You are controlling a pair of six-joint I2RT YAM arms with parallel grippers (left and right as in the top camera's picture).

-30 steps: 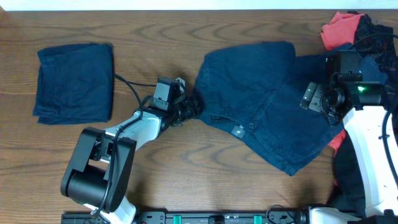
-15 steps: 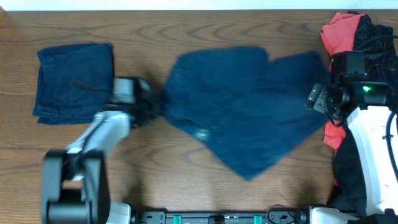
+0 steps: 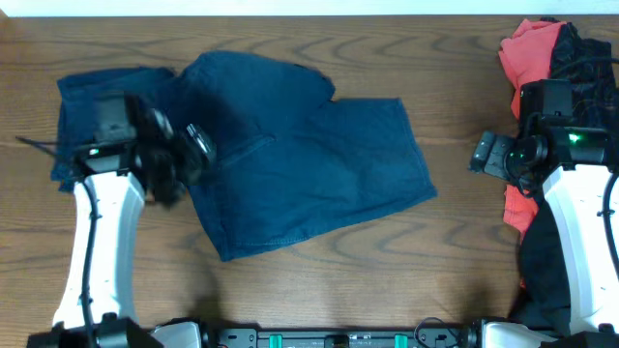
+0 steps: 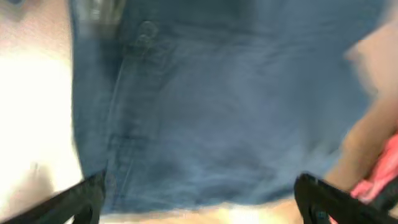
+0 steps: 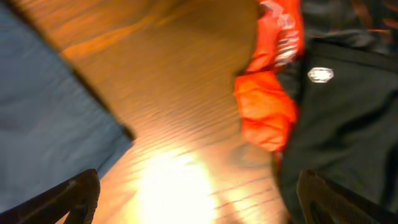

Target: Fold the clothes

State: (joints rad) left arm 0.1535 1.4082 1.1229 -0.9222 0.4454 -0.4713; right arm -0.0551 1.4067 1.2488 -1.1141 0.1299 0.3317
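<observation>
My left gripper grabs the dark blue shorts by the near corner beside the button side next, to stretch and fold them.
Dark blue shorts lie spread flat across the middle of the table. In the left wrist view the shorts fill the picture, their button at the top. My left gripper hovers blurred over the shorts' left edge, and in its own view the left gripper is open with nothing between the fingers. My right gripper stands open to the right of the shorts, apart from them. Below the right gripper is bare wood, with the shorts' corner to its left.
A folded dark blue garment lies at the far left, partly under my left arm, with the shorts' edge reaching it. A pile of red and black clothes sits at the right edge. The red cloth and the black cloth lie close to the right gripper.
The left arm swept left and dragged the shorts from the right half to the middle of the table, then its jaws opened. The right arm stayed almost still.
</observation>
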